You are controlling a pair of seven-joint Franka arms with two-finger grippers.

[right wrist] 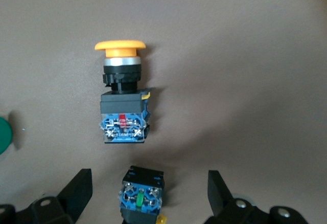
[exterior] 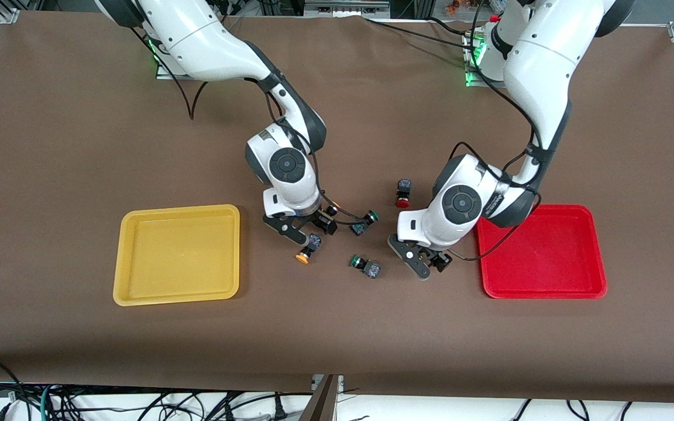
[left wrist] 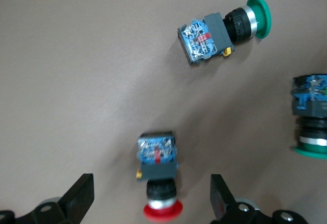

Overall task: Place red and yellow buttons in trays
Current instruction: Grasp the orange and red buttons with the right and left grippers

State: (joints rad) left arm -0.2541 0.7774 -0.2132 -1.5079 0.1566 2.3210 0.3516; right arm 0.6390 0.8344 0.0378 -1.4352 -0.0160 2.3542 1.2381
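Observation:
Next, my left gripper grabs the red-capped button by its body behind the cap [left wrist: 158,157], to place the button in the red tray.
My left gripper [exterior: 430,264] is open, low over the table beside the red tray [exterior: 597,280]. In the left wrist view its fingers [left wrist: 82,196] straddle a red-capped button [left wrist: 158,175] lying on its side, untouched. A second red button [exterior: 402,193] lies farther from the front camera. My right gripper [exterior: 312,229] is open near the yellow tray [exterior: 138,298]. In the right wrist view its fingers [right wrist: 76,191] straddle a button body [right wrist: 142,191] whose cap is hidden. A yellow-orange button [exterior: 306,250] [right wrist: 121,96] lies just past the fingertips. Both trays hold nothing.
Two green-capped buttons lie between the grippers: one [exterior: 365,222] [left wrist: 219,29] beside the right gripper, one [exterior: 365,266] [left wrist: 310,116] nearer the front camera. A green cap [right wrist: 2,134] shows at the right wrist view's edge. Brown table cover all around.

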